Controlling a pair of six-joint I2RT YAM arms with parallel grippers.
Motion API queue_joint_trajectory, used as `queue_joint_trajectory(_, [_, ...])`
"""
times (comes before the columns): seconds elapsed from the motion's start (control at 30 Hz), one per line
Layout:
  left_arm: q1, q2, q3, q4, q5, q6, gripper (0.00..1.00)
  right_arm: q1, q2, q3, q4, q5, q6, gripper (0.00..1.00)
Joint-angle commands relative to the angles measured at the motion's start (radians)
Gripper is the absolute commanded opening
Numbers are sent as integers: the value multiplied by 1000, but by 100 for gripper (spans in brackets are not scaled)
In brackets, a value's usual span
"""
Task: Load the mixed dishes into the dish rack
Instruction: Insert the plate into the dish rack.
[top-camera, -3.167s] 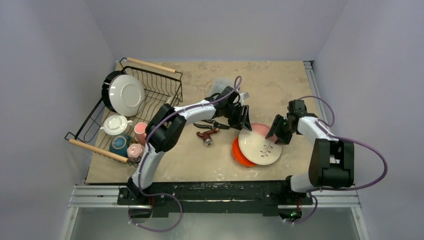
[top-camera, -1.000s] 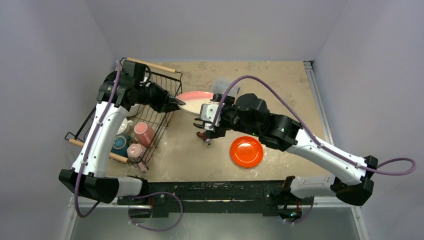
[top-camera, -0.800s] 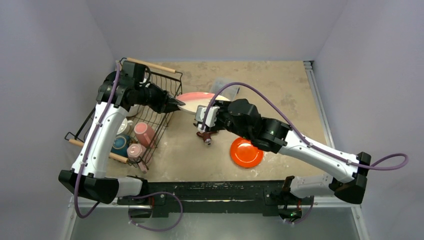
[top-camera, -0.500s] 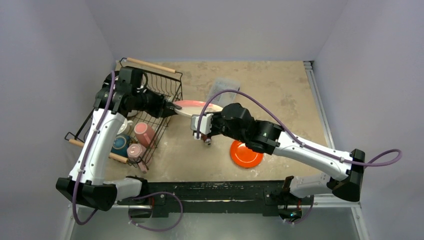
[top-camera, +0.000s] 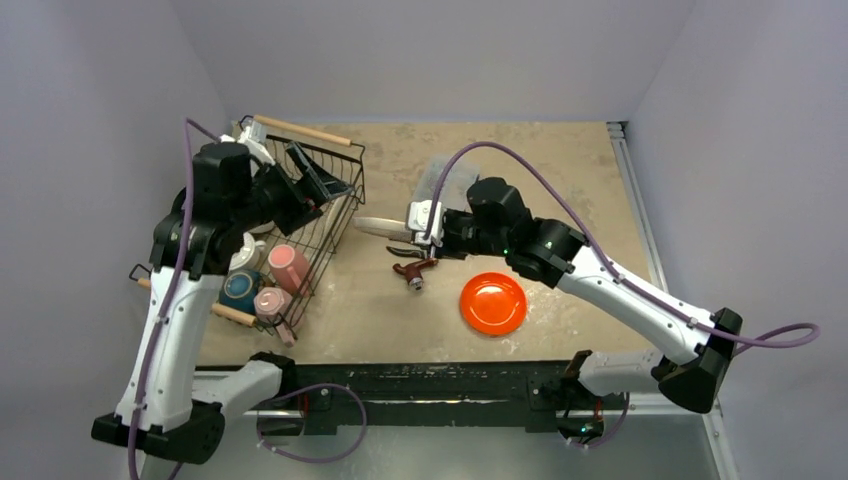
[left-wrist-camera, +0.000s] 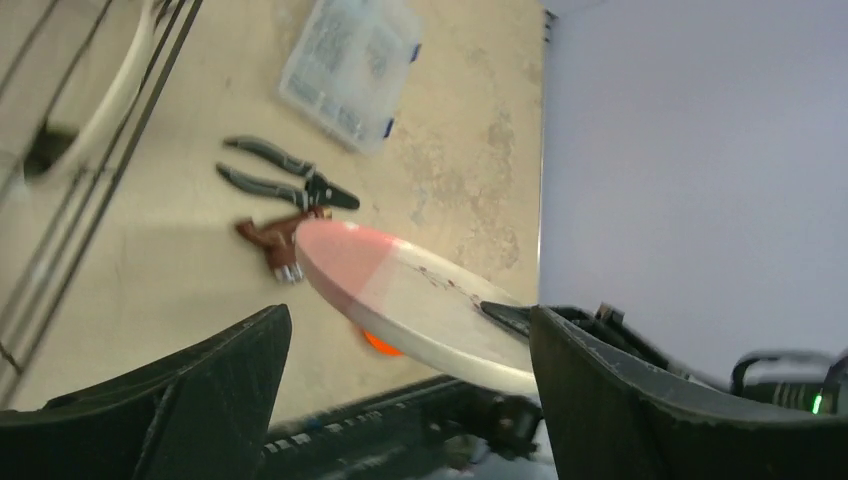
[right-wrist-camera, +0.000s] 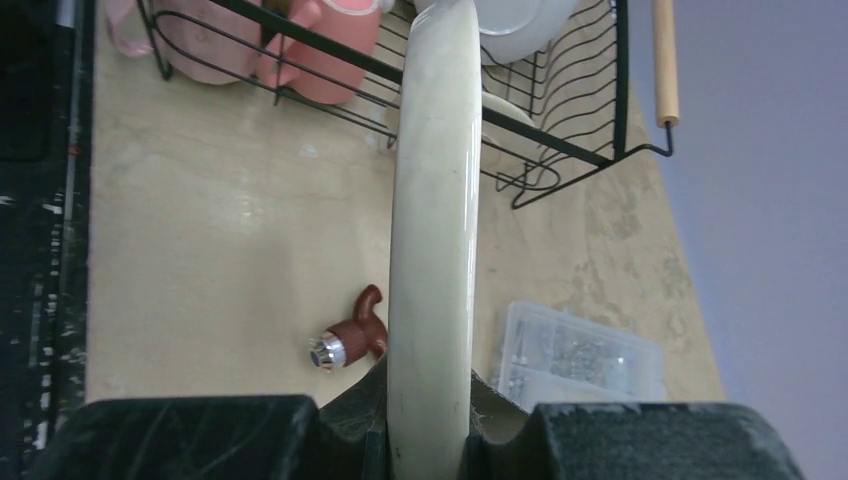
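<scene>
My left gripper should next grab the cream plate by its free rim, opposite my right gripper, so that the plate can stand edge-down in the rack (top-camera: 300, 130).
A cream plate with a pink half (left-wrist-camera: 400, 295) hangs above the table, right of the dish rack (top-camera: 300, 130). My right gripper (right-wrist-camera: 430, 432) is shut on its rim, and the plate (right-wrist-camera: 432, 230) runs edge-on away from the jaws toward the rack (right-wrist-camera: 560, 115). From above, the plate (top-camera: 385, 228) sticks out left of the right gripper (top-camera: 425, 222). My left gripper (top-camera: 318, 175) is open above the rack's right side, clear of the plate. An orange plate (top-camera: 492, 303) lies flat on the table. Pink mugs (top-camera: 288, 265), a teal cup (top-camera: 240, 290) and a white cup (top-camera: 245, 250) sit in the rack.
A brown-handled tool (top-camera: 415, 270) and black pliers (left-wrist-camera: 285, 175) lie on the table under the held plate. A clear compartment box (top-camera: 447, 172) sits behind them. The left arm stands tall over the rack.
My left gripper let go of the plate and pulled back up over the rack. My right gripper closed on the plate's rim and now holds it alone.
</scene>
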Motion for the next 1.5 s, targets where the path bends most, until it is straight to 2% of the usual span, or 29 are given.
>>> queue_joint_trajectory(0.0, [-1, -173, -182, 446, 82, 513, 86, -83, -86, 83, 63, -278, 114, 0])
queue_joint_trajectory(0.03, [-5, -207, -265, 610, 235, 608, 86, -120, -88, 82, 56, -337, 133, 0])
queue_joint_trajectory(0.07, [-13, -234, -305, 684, 399, 722, 85, -147, -90, 81, 52, -398, 149, 0])
queue_joint_trajectory(0.1, [-35, -253, -312, 672, 508, 853, 84, -171, -89, 80, 46, -459, 162, 0])
queue_joint_trajectory(0.17, [-120, -258, -271, 547, 490, 1083, 86, -194, -82, 84, 26, -544, 167, 0])
queue_joint_trajectory(0.23, [-160, -216, -212, 430, 508, 1219, 87, -200, -80, 81, 14, -573, 160, 0])
queue_joint_trajectory(0.37, [-210, -86, -87, 248, 515, 1353, 87, -203, -77, 71, 13, -615, 149, 0])
queue_joint_trajectory(0.57, [-228, -18, -82, 264, 529, 1410, 87, -205, -75, 77, 14, -643, 123, 0])
queue_joint_trajectory(0.7, [-265, 31, -70, 210, 574, 1426, 82, -211, -51, 114, -19, -658, 97, 0])
queue_joint_trajectory(0.9, [-315, 47, -76, 153, 511, 1423, 62, -212, -38, 126, 2, -680, 106, 0])
queue_joint_trajectory(0.93, [-318, 42, -78, 156, 498, 1420, 55, -212, -36, 130, 2, -682, 106, 0])
queue_joint_trajectory(1.0, [-319, 30, -80, 163, 462, 1415, 35, -213, -26, 136, -1, -686, 107, 0])
queue_joint_trajectory(1.07, [-319, 22, -71, 161, 425, 1414, 5, -213, -18, 144, -3, -686, 106, 0])
queue_joint_trajectory(1.1, [-319, 19, -63, 153, 420, 1415, 0, -213, -15, 146, -4, -683, 104, 0])
queue_joint_trajectory(1.17, [-319, 21, -29, 129, 402, 1418, 0, -212, -10, 150, -2, -668, 108, 0])
queue_joint_trajectory(1.2, [-318, 20, -19, 125, 388, 1414, 0, -212, -7, 152, 2, -653, 117, 3])
queue_joint_trajectory(1.27, [-318, 15, 3, 122, 332, 1399, 0, -212, -7, 150, 14, -602, 154, 34])
queue_joint_trajectory(1.33, [-312, 17, 34, 97, 260, 1399, 0, -212, -18, 136, 58, -492, 213, 58])
queue_joint_trajectory(1.4, [-299, 23, 75, 67, 173, 1402, 0, -212, -43, 114, 102, -342, 273, 96])
queue_joint_trajectory(1.47, [-269, 31, 120, 40, 74, 1404, 0, -212, -79, 85, 146, -159, 323, 99])
